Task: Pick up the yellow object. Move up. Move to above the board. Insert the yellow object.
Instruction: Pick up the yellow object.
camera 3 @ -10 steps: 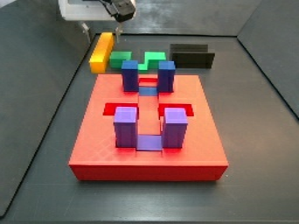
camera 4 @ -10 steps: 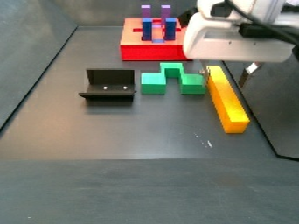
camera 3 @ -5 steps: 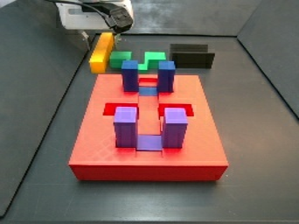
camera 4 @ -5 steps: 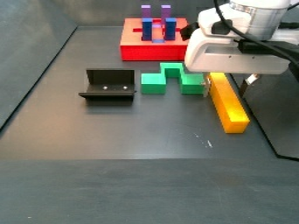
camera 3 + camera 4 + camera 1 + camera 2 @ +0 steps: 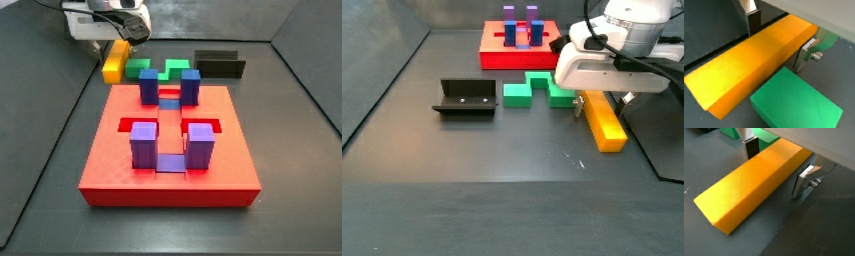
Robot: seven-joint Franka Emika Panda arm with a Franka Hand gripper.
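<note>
My gripper picks up the yellow object by its middle [image 5: 119,50] next, leaving both ends free to slot into the board [image 5: 120,165].
The yellow object [image 5: 747,72] is a long yellow-orange bar lying flat on the dark floor, seen in both wrist views [image 5: 751,190] and both side views [image 5: 115,60] [image 5: 605,122]. My gripper [image 5: 777,47] is lowered over the middle of it, with one silver finger [image 5: 751,148] on each side. The jaws are open, with a gap showing at one finger [image 5: 801,182]. The red board [image 5: 120,165] with purple and blue posts lies apart from the bar [image 5: 502,59].
A green notched block [image 5: 162,70] lies right beside the bar, between it and the board [image 5: 537,92] [image 5: 797,102]. The black fixture [image 5: 465,98] stands further along [image 5: 221,63]. Dark walls border the floor.
My gripper has come down from above the bar until its fingers straddle the bar's middle. The bar, green block and board have not moved.
</note>
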